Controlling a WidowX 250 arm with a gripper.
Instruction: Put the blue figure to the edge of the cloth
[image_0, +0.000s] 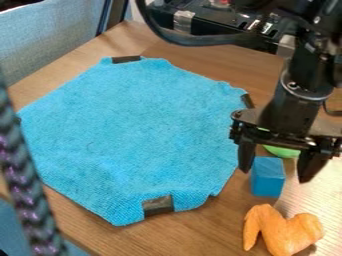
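Note:
I should next grab the blue figure (268, 177) by its opposite sides with my gripper, so that I can put the figure at the edge of the cloth.
The black gripper (275, 172) hangs at the right of the view, its two fingers spread apart and open. Between and slightly beyond the fingers stands the blue figure (268, 177), a block on the wooden table; whether either finger touches it I cannot tell. Left of them lies the light blue cloth (133, 135), spread flat with dark tape on several of its edges. The block is off the cloth, a short way right of its right edge.
An orange wing-shaped toy (280, 231) lies in front of the block. A green object (283, 151) sits behind it, partly hidden by the gripper. A dark braided cord (25, 185) crosses the left foreground. Black equipment (220, 22) stands at the back.

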